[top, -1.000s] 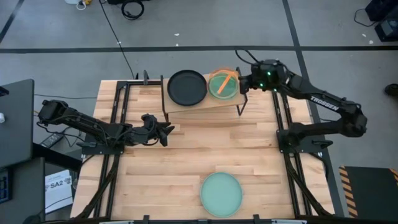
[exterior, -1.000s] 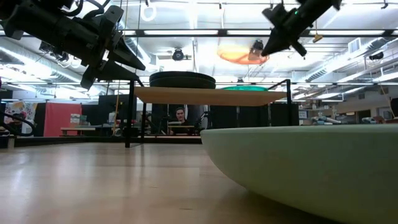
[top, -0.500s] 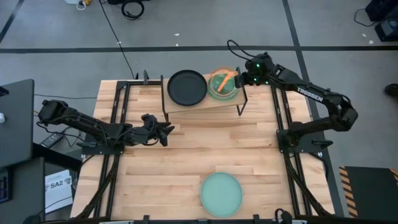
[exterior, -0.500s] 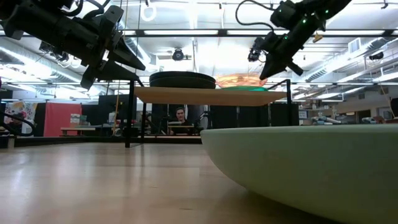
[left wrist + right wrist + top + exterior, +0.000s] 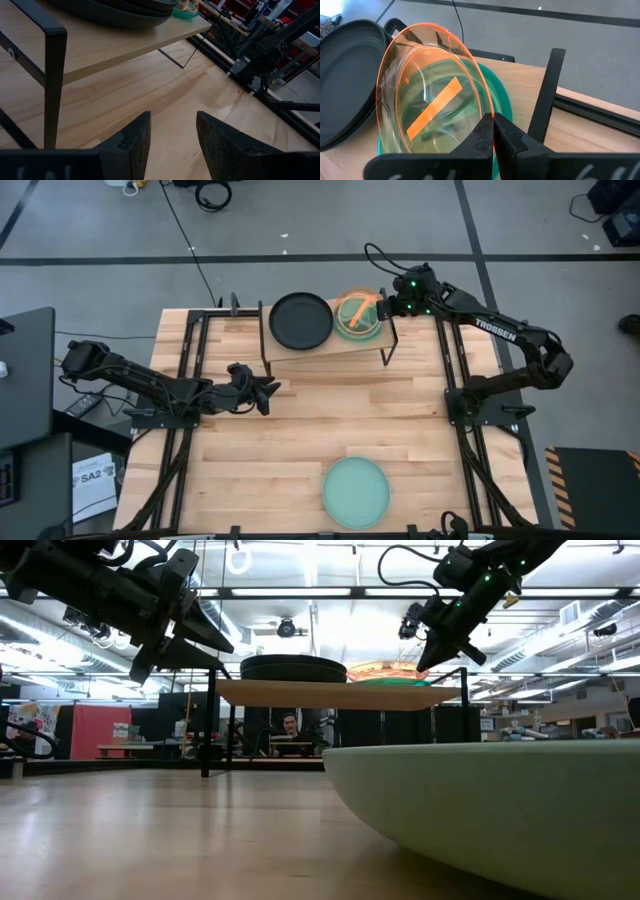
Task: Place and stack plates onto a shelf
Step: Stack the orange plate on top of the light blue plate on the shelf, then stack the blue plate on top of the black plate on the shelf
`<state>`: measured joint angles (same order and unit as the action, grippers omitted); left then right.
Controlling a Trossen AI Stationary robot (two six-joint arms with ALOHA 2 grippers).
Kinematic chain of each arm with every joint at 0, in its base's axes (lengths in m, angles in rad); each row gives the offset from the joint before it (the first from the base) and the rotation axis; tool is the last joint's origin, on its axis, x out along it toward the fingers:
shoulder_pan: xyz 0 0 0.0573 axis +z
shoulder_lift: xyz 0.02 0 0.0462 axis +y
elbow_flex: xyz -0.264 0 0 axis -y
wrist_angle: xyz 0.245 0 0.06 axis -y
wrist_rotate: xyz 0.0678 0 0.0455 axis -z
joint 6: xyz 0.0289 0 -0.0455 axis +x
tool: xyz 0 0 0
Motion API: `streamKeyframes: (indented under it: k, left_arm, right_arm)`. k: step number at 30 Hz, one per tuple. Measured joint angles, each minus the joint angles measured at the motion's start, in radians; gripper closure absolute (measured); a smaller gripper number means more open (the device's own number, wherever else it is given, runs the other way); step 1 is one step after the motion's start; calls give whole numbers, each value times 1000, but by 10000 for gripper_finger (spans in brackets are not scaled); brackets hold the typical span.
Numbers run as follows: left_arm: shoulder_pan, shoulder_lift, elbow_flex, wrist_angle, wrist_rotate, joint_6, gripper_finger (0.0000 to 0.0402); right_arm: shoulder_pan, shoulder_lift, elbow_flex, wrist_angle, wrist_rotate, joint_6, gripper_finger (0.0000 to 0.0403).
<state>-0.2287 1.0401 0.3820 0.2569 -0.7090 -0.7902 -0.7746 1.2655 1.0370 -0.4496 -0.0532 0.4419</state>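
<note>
The low side of the orange plate is inside the green plate's rim, so the orange plate would settle there. I should open my right gripper.
My right gripper is shut on the orange translucent plate over the shelf's right half. Under it lies a green translucent plate. The stacked black plates rest on the left half of the light-wood shelf. The pale mint plate lies flat on the table near its near edge. My left gripper hangs open above the table, near and left of the shelf. No blue plates show. My right gripper pinches the orange plate's rim on the side toward the table's right, one finger on each face. The fingers come from the right, slanting down. The plate is tilted: the held side is raised, and the opposite side sits low in the green plate.
The shelf's black legs stand close beside my right gripper. Black rails run along the table's left and right sides. Bare tabletop lies between the shelf and the mint plate. A person sits in the room beyond the table.
My right gripper has come down toward the shelf, keeping its hold on the orange plate. The plate has dropped from well above the shelf to just over the green plate, most of it in the first half second. My left arm has kept still.
</note>
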Motion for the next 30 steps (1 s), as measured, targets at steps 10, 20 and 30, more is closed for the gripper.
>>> streamKeyframes:
  k: [10,20,30]
  left_arm:
    - [0,0,0,0,0,0,237]
    - [0,0,0,0,0,0,237]
    - [0,0,0,0,0,0,237]
  right_arm:
    - [0,0,0,0,0,0,376]
    - [0,0,0,7,16,0,328]
    - [0,0,0,7,18,0,261]
